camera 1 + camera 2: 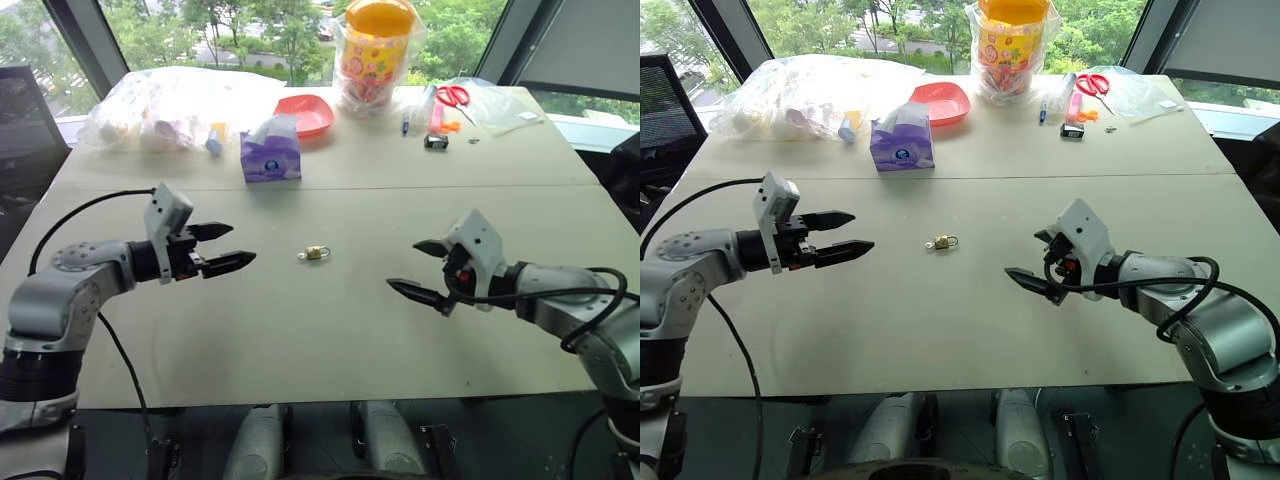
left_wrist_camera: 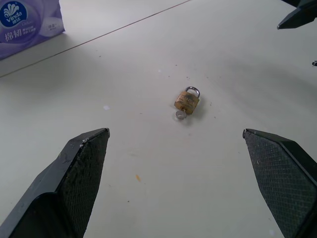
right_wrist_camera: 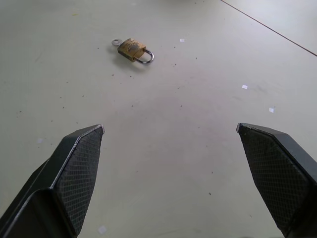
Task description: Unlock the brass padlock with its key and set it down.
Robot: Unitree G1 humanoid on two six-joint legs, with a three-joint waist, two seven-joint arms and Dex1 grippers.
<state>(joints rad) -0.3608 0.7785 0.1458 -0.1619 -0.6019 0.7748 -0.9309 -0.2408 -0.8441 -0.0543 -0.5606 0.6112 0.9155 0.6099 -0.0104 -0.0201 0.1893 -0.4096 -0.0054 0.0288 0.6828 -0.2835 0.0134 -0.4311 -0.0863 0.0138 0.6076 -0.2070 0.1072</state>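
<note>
Next, my left gripper needs to grab the round head of the key [image 1: 302, 256], to unlock the padlock, since only that head sticks out of the padlock body [image 1: 315, 253].
The brass padlock [image 1: 316, 253] lies flat on the beige table [image 1: 330, 340], midway between my two arms, with its silver shackle down in the body. The key [image 2: 180, 115] shows as a small silvery head touching the end of the body opposite the shackle. My left gripper [image 1: 240, 244] hovers open to the padlock's left, pointing at it, with nothing between its fingers. My right gripper [image 1: 402, 264] hovers open to its right, also empty and aimed at it. Both wrist views show the padlock [image 3: 132, 49] a short way beyond the spread fingertips.
A purple tissue pack [image 1: 270, 155] stands behind the padlock. Further back are a red dish [image 1: 305, 113], a plastic bag of items [image 1: 170, 105], a yellow-lidded jar [image 1: 375, 50], red scissors [image 1: 453, 95] and a small black object [image 1: 436, 141]. A seam crosses the table.
</note>
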